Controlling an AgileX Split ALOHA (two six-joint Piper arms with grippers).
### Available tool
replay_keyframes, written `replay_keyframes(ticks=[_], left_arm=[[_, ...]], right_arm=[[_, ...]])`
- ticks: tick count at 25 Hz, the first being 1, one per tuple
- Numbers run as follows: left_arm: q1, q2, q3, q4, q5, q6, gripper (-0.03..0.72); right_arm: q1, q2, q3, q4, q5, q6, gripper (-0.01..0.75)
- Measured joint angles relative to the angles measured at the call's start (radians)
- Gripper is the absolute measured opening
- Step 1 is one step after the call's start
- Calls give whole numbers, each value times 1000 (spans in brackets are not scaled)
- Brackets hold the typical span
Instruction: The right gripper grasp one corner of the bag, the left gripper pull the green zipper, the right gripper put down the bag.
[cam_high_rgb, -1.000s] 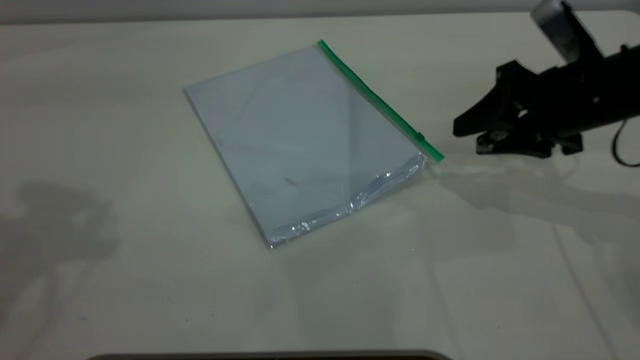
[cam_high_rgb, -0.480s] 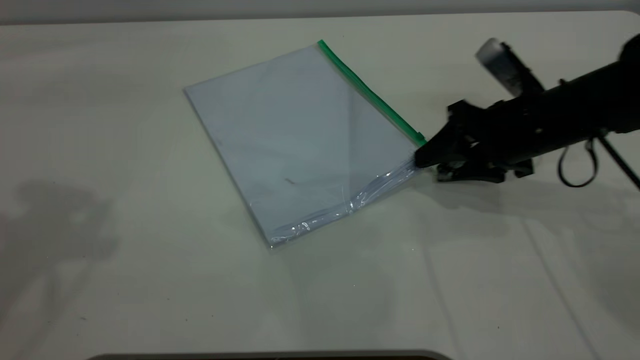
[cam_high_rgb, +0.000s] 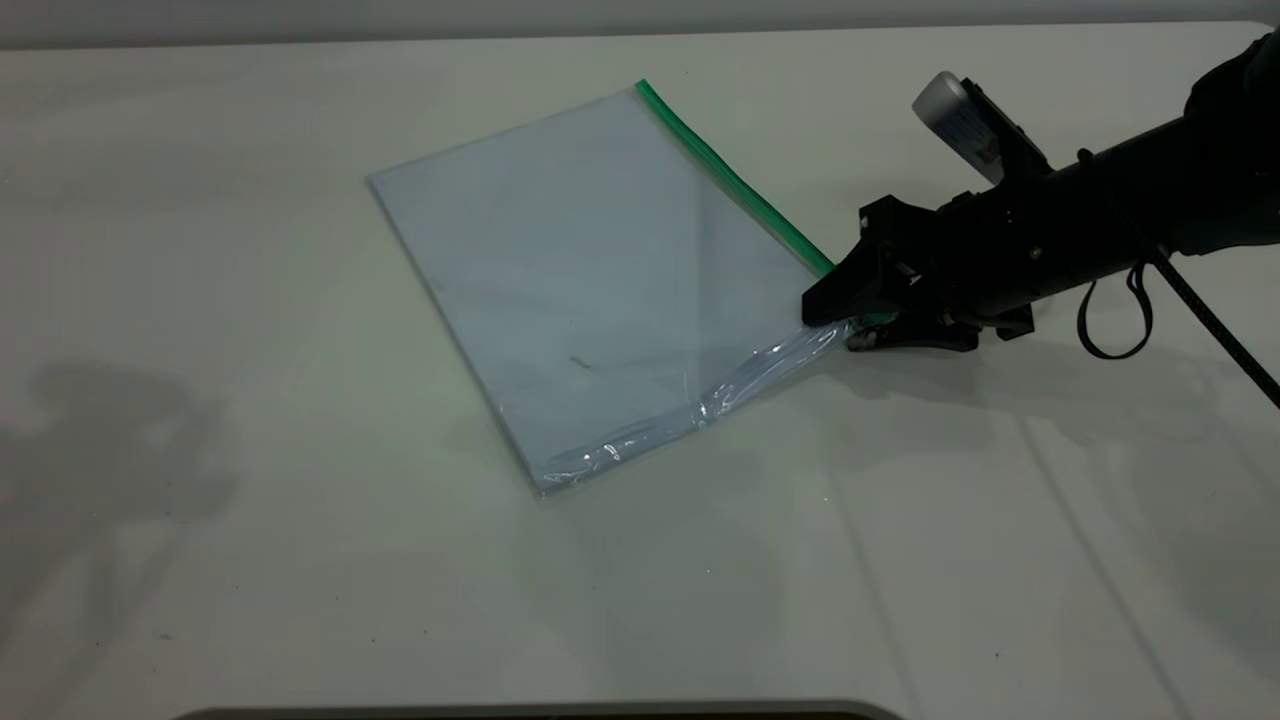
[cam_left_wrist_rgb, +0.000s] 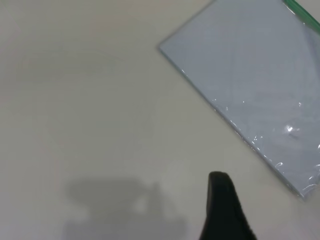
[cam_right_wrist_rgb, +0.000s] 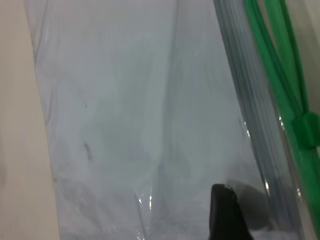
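My right gripper grabs the bag's corner (cam_high_rgb: 840, 314) beside the zipper's end next, so the green zipper's slider stays free to be pulled.
The bag (cam_high_rgb: 600, 270), a clear flat pouch with pale sheets inside, lies flat on the table. The green zipper (cam_high_rgb: 735, 180) runs along its right long edge. In the right wrist view its small slider tab (cam_right_wrist_rgb: 307, 130) sits close to the near end of the strip. My right gripper (cam_high_rgb: 830, 325) is open around the corner of the bag (cam_high_rgb: 845, 328), with the upper finger (cam_right_wrist_rgb: 222, 205) just above the plastic and the lower one at table level. The left gripper (cam_left_wrist_rgb: 225, 205) hovers over bare table short of the bag's near left edge (cam_left_wrist_rgb: 240, 130).
The bag rests on a pale tabletop (cam_high_rgb: 300, 560) with bare surface on every side. The left arm's shadow (cam_high_rgb: 110, 460) falls at the left. A dark rim (cam_high_rgb: 540, 712) edges the table's front.
The right gripper travelled left and down from off the bag's right side until its jaws reached over the bag's near right corner. The bag has not moved.
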Motion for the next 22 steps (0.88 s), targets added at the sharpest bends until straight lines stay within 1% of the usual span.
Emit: replay_keyframes(ticks=[3,6,13,17,19,20,22], left_arm=[[0,0,0,0,-2,0,523],[0,0,0,0,-9,0,523],[0,0,0,0,-15,0,523],[0,0,0,0,-15,0,523],[0,0,0,0,-15,0,523],[0,0,0,0,-15,0,523],[0,0,0,0,-15,0,523]], right_arm=[[9,0,-2,0,0,9,467],[18,0,-5,0,0,9,422],[19,0,-5,0,0,13,244],[19,0,-5,0,21,13,122],[19,0,-5,0,31,13,48],[19,0,-5,0,36,12,35],[19,0,-5,-1,52,9,33]])
